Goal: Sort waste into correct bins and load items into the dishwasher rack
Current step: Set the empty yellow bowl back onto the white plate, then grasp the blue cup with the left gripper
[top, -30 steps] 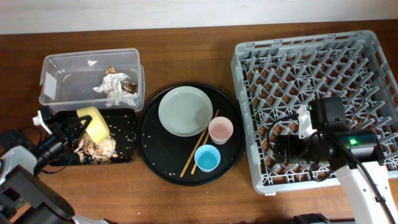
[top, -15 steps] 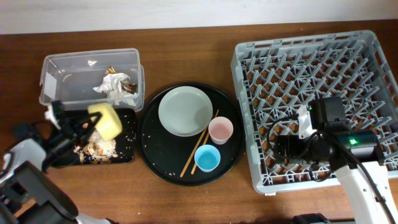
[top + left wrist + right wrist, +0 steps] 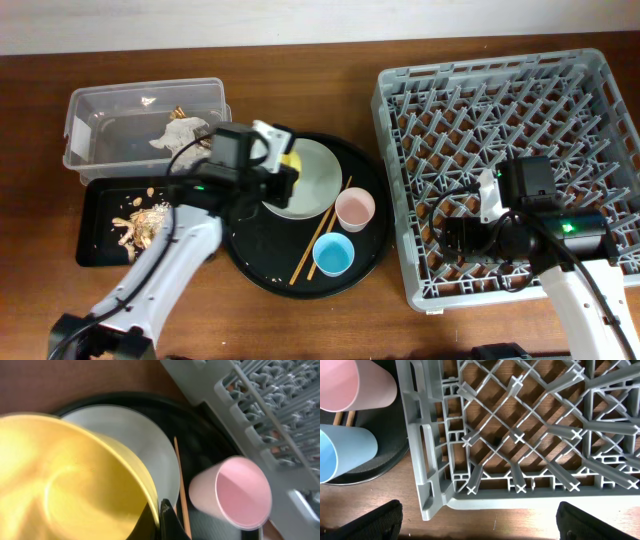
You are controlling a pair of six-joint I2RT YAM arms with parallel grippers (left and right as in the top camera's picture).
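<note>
The small yellow bowl hangs above and partly beside the plate and would drop onto the plate's edge, so it is too early to open my left gripper.
My left gripper (image 3: 283, 172) is shut on the rim of the small yellow bowl (image 3: 291, 160) and holds it over the left part of the grey-green plate (image 3: 308, 180). In the left wrist view the bowl (image 3: 65, 475) fills the left, with the plate (image 3: 150, 450), a chopstick (image 3: 181, 495) and the pink cup (image 3: 235, 490) beyond. The pink cup (image 3: 354, 209), blue cup (image 3: 332, 255) and two chopsticks (image 3: 318, 240) lie on the round black tray. My right gripper (image 3: 477, 520) is open and empty above the front left corner of the dishwasher rack (image 3: 510, 150).
The clear tub (image 3: 110, 140) at the back left holds a tissue wad (image 3: 180, 135). The shallow black tray (image 3: 190, 215) in front of it holds food scraps (image 3: 145, 215). The round black tray (image 3: 250, 240) bears crumbs. The right wrist view shows the rack corner (image 3: 445, 495).
My left arm has swung right from over the shallow black tray to over the plate, carrying the yellow bowl. Food scraps now lie in the black tray. The right arm has not moved.
</note>
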